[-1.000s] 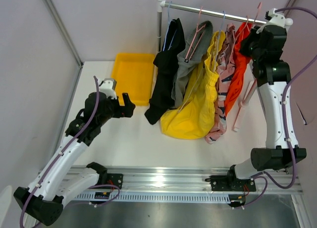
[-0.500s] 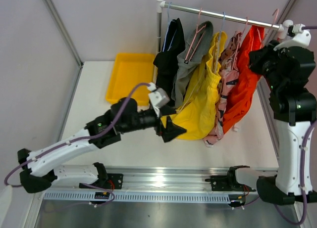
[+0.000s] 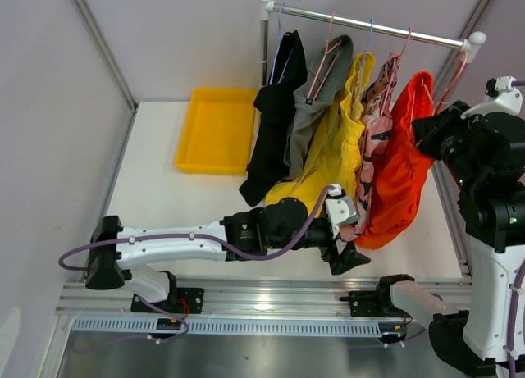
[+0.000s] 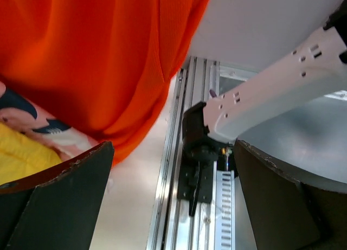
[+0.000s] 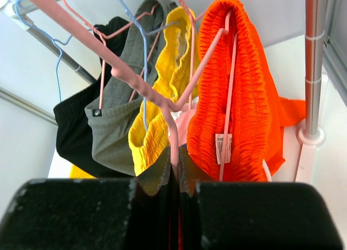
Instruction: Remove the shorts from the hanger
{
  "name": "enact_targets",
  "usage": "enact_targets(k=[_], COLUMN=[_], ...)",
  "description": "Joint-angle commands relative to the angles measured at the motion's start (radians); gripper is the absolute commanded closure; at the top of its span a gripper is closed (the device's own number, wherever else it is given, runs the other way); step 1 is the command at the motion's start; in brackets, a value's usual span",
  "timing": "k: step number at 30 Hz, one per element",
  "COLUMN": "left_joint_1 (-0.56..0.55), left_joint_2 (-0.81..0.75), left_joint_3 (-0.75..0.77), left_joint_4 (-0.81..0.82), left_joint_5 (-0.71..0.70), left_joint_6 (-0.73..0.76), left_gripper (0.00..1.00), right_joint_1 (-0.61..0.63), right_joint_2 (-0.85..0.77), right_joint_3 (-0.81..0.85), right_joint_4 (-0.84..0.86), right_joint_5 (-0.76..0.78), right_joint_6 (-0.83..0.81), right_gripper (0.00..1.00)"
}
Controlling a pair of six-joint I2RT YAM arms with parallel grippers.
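Observation:
My left gripper is to grab the orange shorts by their low hem (image 3: pixel 375 237) (image 4: pixel 128 140) next. The waistband of the shorts then stays free to slide off the held hanger.
Black (image 3: pixel 271 116), grey (image 3: pixel 316 99), yellow (image 3: pixel 332 148) and pink patterned shorts (image 3: pixel 373 140) hang on hangers from the metal rail (image 3: pixel 369 21). The orange-red shorts (image 3: pixel 402 177) hang on a pink hanger (image 5: pixel 173 106), held forward of the rail's right end. My right gripper (image 5: pixel 174 166) is shut on that hanger's stem, also seen from above (image 3: pixel 426 130). My left gripper (image 3: pixel 349 251) is open and empty, low at the orange shorts' hem. In the left wrist view the orange cloth (image 4: pixel 97 55) hangs just above and left of its spread jaws (image 4: pixel 173 198).
A yellow tray (image 3: pixel 215 130) lies at the back left of the table. The rail's right post (image 5: pixel 312 60) stands close to my right gripper. The aluminium base rail (image 4: pixel 184 168) and the right arm's mount (image 3: pixel 385 296) lie under the left gripper.
My left arm swept right along the table front, from the yellow tray to below the orange ones. My right arm drew the hanger with the orange shorts forward and up from the rail.

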Motion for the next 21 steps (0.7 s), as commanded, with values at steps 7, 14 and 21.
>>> enact_targets(k=[7, 14, 21], left_joint_1=[-0.021, -0.02, -0.02], left_joint_2=[0.134, 0.226, 0.28], left_joint_3=[0.188, 0.273, 0.305], left_joint_4=[0.119, 0.125, 0.155], left_joint_5=[-0.044, -0.004, -0.007], left_joint_6=[0.039, 0.021, 0.007], left_gripper=[0.01, 0.06, 0.51], right_joint_1=[0.008, 0.006, 0.006], right_joint_2=[-0.058, -0.052, -0.044], right_joint_3=[-0.026, -0.024, -0.018], right_joint_4=[0.055, 0.076, 0.091], right_joint_5=[-0.031, -0.032, -0.038], right_joint_6=[0.04, 0.029, 0.033], right_gripper=[1.0, 1.0, 1.0])
